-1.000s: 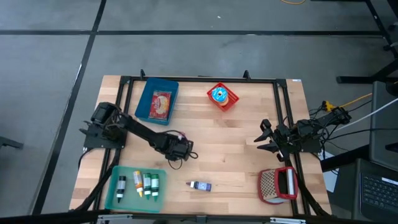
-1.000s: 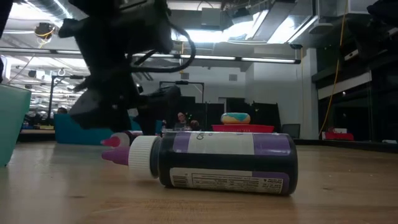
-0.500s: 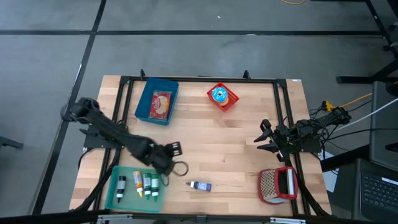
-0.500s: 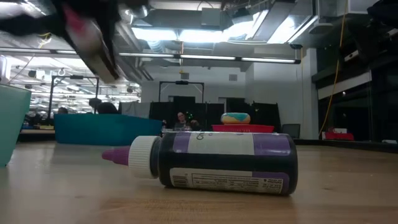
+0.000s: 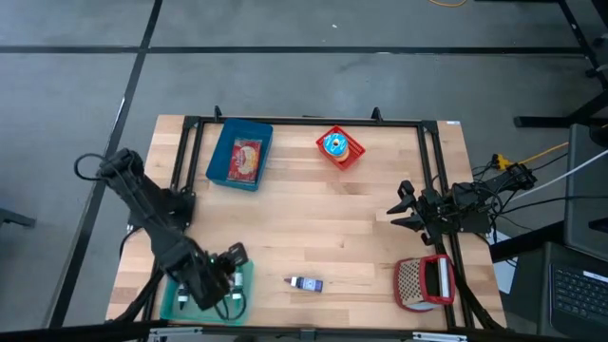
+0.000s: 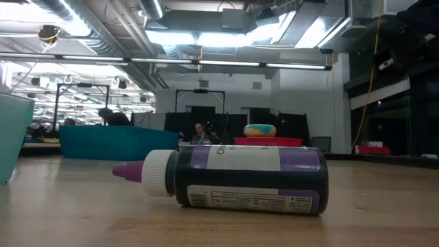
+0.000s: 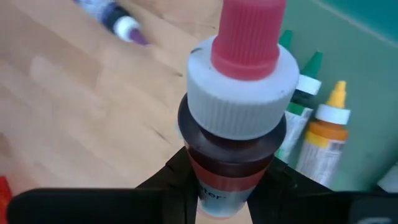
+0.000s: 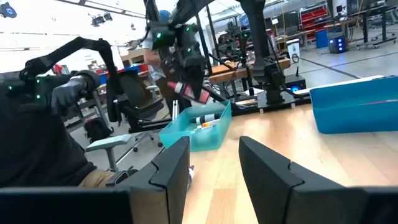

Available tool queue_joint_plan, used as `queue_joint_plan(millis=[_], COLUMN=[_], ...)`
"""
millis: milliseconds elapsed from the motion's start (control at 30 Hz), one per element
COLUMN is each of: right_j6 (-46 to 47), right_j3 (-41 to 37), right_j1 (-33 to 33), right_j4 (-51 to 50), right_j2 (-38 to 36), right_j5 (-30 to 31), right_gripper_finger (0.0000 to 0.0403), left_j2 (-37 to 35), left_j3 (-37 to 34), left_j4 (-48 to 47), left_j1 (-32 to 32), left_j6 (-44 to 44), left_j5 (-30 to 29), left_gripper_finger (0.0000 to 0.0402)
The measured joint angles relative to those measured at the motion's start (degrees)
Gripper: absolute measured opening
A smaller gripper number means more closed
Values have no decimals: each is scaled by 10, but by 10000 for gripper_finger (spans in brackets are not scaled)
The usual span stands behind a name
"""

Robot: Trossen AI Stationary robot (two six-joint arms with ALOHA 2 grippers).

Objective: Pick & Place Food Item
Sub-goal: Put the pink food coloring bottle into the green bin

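I should keep holding the red-capped bottle with my left gripper, because the bottle is still above the teal tray in the left wrist view and it's too early to let go. I should lower it about 11 cm first, then open the gripper.
My left gripper [image 5: 226,269] hangs over the teal tray [image 5: 180,302] at the table's near left, shut on a dark bottle [image 7: 239,106] with a white collar and a red cap. Several bottles [image 7: 323,124] lie in that tray. A purple-capped bottle [image 5: 306,283] lies on its side on the wood to the right of the tray. It fills the low view [image 6: 240,178], where neither gripper shows. My right gripper [image 5: 404,211] waits open at the table's right side, with nothing between its fingers [image 8: 171,168]. My left gripper pinches the bottle's dark body [image 7: 227,180] just below the white collar, one finger on each side. The fingers slant steeply down from above. The bottle is lifted clear over the tray, and its red cap [image 7: 249,31] sticks out past the fingertips.
A blue bin [image 5: 239,154] with a red packet stands at the far left. A red tray with a ring-shaped food item [image 5: 339,146] stands at the far middle. A red-rimmed grater [image 5: 425,282] lies near the right corner. Bare wood lies between them.
My left gripper has carried the red-capped bottle up off the middle of the table. It has swung toward the near left edge until it hangs over the teal tray, rolling at the wrist on the way. The purple-capped bottle has stayed put.
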Motion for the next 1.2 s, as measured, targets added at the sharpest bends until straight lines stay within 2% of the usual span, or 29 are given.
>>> queue_joint_plan(millis=[167,400,533,633,833,1000,1200], right_j6=[9,8,8,8,11,11,11], right_j3=[0,0,0,0,0,0,0], right_j1=[0,0,0,0,0,0,0], right_j4=[0,-1,-6,-6,-9,-9,-10], right_j2=[0,0,0,0,0,0,0], right_j5=[0,0,0,0,0,0,0], right_gripper_finger=[142,142,142,142,142,142,142], left_j2=[61,125,144,153,153,152,153], left_j3=[0,0,0,-4,-64,-110,-115], left_j4=[13,74,97,125,155,149,138], left_j1=[-26,-20,-7,8,33,49,49], left_j6=[13,46,83,92,109,110,121], left_j5=[-21,19,6,24,48,21,-2], left_gripper_finger=[91,91,91,91,91,124,186])
